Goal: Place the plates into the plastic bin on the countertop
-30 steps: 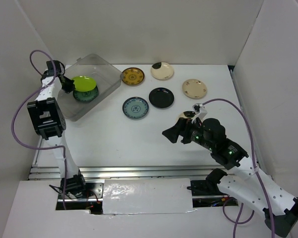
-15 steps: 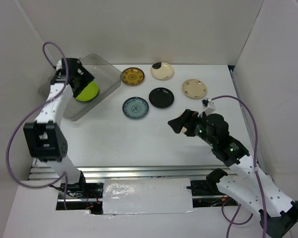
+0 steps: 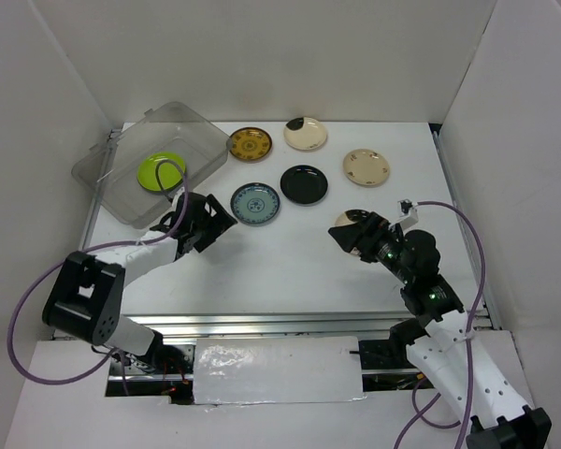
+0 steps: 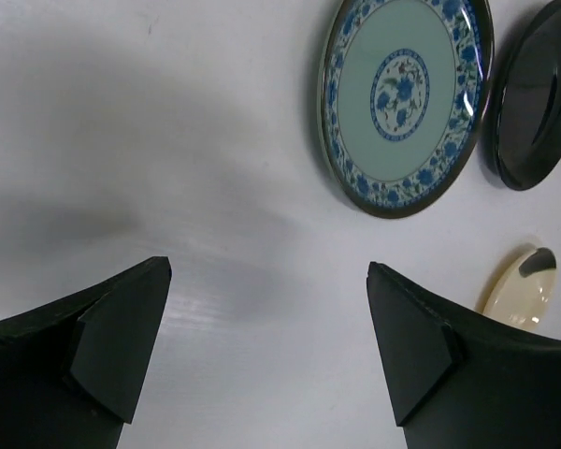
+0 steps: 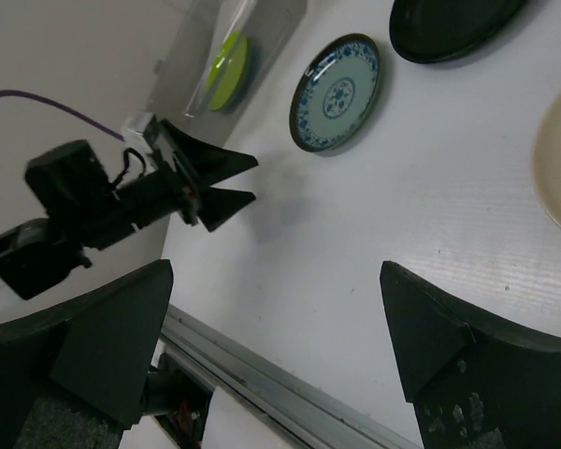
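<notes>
My left gripper picks up the blue-patterned plate by its rim (image 3: 235, 211) next, so that the blue-patterned plate's centre (image 3: 255, 203) stays free to settle in the plastic bin.
The clear plastic bin (image 3: 107, 178) sits at the back left of the countertop (image 3: 280, 262) with a lime green plate (image 3: 159, 171) inside. My left gripper (image 3: 220, 229) hovers open and empty, low over the table, just left of the blue-patterned plate (image 3: 255, 203) (image 4: 407, 98). Behind that lie the gold plate (image 3: 250, 143), the black plate (image 3: 304, 184), a cream plate with a black patch (image 3: 305, 134) and a cream plate (image 3: 366, 166) with small flowers on it. My right gripper (image 3: 346, 231) is open and empty, partly covering another cream plate (image 3: 348, 218).
White walls close in the table on the left, back and right. A metal rail (image 3: 262, 325) (image 5: 262, 365) runs along the front edge. The left arm's purple cable (image 3: 173, 178) loops over the bin's near side.
The left gripper let go of the green plate in the bin, opened, and swung out and down to the table beside the blue plate. The right arm drew back to the right.
</notes>
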You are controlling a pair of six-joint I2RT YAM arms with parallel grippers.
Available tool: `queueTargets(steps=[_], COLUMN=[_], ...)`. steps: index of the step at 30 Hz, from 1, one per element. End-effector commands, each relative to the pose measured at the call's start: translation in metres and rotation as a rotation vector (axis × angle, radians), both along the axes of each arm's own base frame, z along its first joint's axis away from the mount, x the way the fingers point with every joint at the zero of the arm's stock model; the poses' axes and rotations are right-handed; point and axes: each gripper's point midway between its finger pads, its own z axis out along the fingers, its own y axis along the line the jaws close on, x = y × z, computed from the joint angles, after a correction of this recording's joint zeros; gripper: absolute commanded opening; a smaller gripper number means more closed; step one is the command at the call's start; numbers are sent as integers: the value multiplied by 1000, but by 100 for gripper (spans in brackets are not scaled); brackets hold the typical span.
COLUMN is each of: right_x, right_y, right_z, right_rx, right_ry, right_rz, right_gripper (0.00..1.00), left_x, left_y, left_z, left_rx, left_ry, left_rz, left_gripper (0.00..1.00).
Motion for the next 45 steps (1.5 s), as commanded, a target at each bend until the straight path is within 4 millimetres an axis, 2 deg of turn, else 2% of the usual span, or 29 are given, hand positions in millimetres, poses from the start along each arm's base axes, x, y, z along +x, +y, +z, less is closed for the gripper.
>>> queueTargets(steps=[1, 3, 6, 7, 8, 10, 11, 15, 17, 19, 22, 23, 26, 27, 29, 30, 31, 32, 34, 35, 37, 38, 39, 40, 41, 42, 43, 44, 45], right_x=[-2, 0, 0, -2, -1, -1, -2, -1, -2, -2, -4, -4, -5, -4, -5, -4, -4, -4, -3, -3, -2, -2, 0, 1, 2, 4, 5, 5, 6], right_y=[7, 3, -2, -2, -5, -8, -9, -14, -15, -17, -17, -17, -19, -20, -19, -19, -20, -20, -20, -20, -19, -18, -17, -17, -16, -16, -15, -14, -14], right_z=[19, 14, 12, 11, 12, 12, 13, 16, 18, 22, 27, 29, 29, 29, 28, 28, 29, 29, 29, 29, 29, 31, 30, 31, 35, 33, 32, 34, 31], right_rx=[69, 72, 68, 68, 64, 65, 67, 72, 77, 84, 93, 93, 84, 82, 83, 80, 82, 81, 83, 85, 92, 96, 107, 113, 115, 111, 107, 106, 100], right_ry=[-93, -73, -67, -62, -72, -70, -73, -73, -74, -81, -90, -94, -95, -96, -92, -91, -92, -91, -89, -88, -85, -93, -82, -81, -90, -79, -74, -73, -63], right_rz=[68, 57, 56, 60, 48, 40, 41, 33, 35, 35, 42, 41, 33, 30, 34, 36, 34, 34, 34, 37, 43, 46, 46, 49, 54, 57, 61, 67, 69], right_gripper=[100, 100, 100, 100, 100, 100, 100, 100, 100, 100, 100, 100, 100, 100, 100, 100, 100, 100, 100, 100, 100, 100, 100, 100, 100, 100, 100, 100, 100], left_x=[53, 62, 72, 73, 81, 83, 88, 90, 93, 95, 102, 102, 100, 99, 92, 91, 86, 83, 80, 79, 84, 91, 99, 104, 109, 119, 128, 137, 146], left_y=[-20, -20, -17, -16, -15, -12, -10, -6, -5, -4, -4, -2, 1, 1, 4, 4, 4, 5, 16, 26, 66, 101, 118, 140, 158, 184, 197, 208, 226], left_z=[33, 21, -9, -16, -13, -29, -29, -44, -44, -46, -42, -41, -29, -12, 4, 35, 51, 83, 114, 136, 153, 150, 163, 142, 139, 153, 135, 135, 145], left_rx=[-155, -154, -126, -114, -104, -69, -60, -47, -45, -43, -50, -51, -58, -67, -62, -74, -73, -67, -42, -41, -30, -24, -27, -14, -8, 2, 26, 32, 41], left_ry=[-204, -176, -119, -98, -108, -60, -55, -3, -6, -2, -18, -21, -49, -84, -114, -178, -194, -259, -278, -311, -292, -264, -266, -186, -160, -187, -149, -160, -189], left_rz=[-2, 7, 29, 40, 47, 68, 73, 101, 105, 104, 96, 97, 95, 92, 82, 72, 52, 30, 29, 50, 165, 259, 311, 368, 409, 463, 475, 479, 501], left_gripper=[99, 99, 99, 96, 88, 85, 72, 54, 44, 28, 15, 6, 0, 0, 0, 0, 0, 0, 0, 0, 0, 0, 0, 0, 0, 0, 0, 0, 0])
